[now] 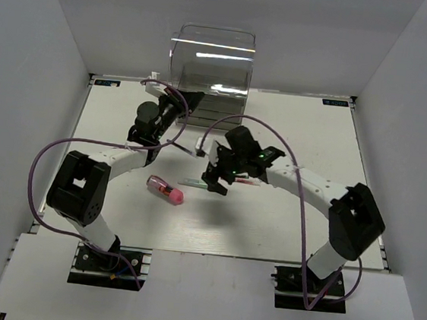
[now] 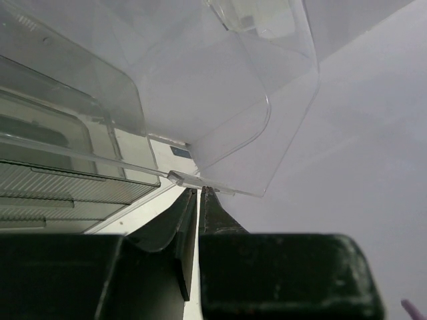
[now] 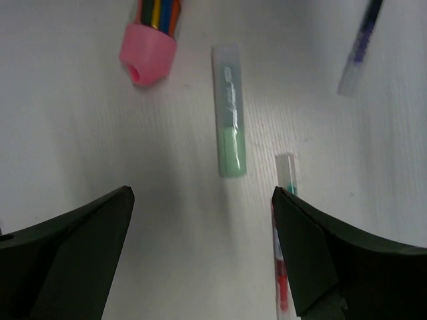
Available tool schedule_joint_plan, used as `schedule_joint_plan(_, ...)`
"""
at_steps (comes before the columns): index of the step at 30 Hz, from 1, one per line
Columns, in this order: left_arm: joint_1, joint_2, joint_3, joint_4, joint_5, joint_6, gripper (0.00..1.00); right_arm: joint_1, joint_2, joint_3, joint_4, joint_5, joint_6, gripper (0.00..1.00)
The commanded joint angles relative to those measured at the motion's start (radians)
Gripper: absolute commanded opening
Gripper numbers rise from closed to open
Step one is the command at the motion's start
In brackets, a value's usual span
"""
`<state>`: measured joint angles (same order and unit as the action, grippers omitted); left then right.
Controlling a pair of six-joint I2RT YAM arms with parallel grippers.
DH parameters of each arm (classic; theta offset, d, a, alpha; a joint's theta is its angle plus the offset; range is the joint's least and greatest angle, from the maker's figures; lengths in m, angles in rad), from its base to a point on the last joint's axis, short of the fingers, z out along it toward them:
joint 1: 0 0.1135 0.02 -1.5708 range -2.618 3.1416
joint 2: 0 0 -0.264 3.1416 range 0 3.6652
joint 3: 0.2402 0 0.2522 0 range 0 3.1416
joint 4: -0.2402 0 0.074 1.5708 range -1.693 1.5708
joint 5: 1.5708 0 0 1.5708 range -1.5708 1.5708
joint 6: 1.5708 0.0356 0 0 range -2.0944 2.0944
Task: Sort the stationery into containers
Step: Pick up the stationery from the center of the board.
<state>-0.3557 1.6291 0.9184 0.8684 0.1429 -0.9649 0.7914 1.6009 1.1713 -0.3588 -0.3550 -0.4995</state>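
I should next grab the chunky pack of colored pens with my right gripper across its pink end, so that its body stays free to go into the clear cabinet.
The clear cabinet of grey-tinted drawers stands at the back centre. My left gripper is at its lower left front. In the left wrist view its jaws are almost shut, tips at the lip of the cabinet's clear lid. My right gripper hangs open and empty over the table. Between its fingers and ahead lies a white marker with a green cap. A chunky pack of colored pens with a pink end lies to its left, also in the top view. A thin red pen lies against the right finger.
A thin dark pen lies further right of the green-capped marker. White walls close in the table on the left, right and back. A purple cable loops beside each arm.
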Motion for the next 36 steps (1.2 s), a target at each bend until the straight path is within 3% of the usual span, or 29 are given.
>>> schedule_joint_plan(1,0.014,-0.086,0.059,-0.020,-0.006,0.051,0.18,0.072,0.053,0.086,0.060,0.034,0.074,0.90)
schedule_joint_plan(8,0.014,-0.086,0.077,-0.029,0.003,0.069,0.19,0.147,0.132,0.073,0.196,-0.073,0.168,0.90)
schedule_joint_plan(16,0.014,-0.095,0.077,-0.029,0.003,0.069,0.19,0.221,0.191,-0.022,0.461,0.031,0.274,0.81)
schedule_joint_plan(26,0.014,-0.104,0.068,-0.039,-0.006,0.078,0.19,0.281,0.301,0.028,0.551,0.224,0.332,0.80)
schedule_joint_plan(36,0.014,-0.123,0.068,-0.057,-0.006,0.078,0.19,0.292,0.415,0.087,0.555,0.251,0.342,0.76)
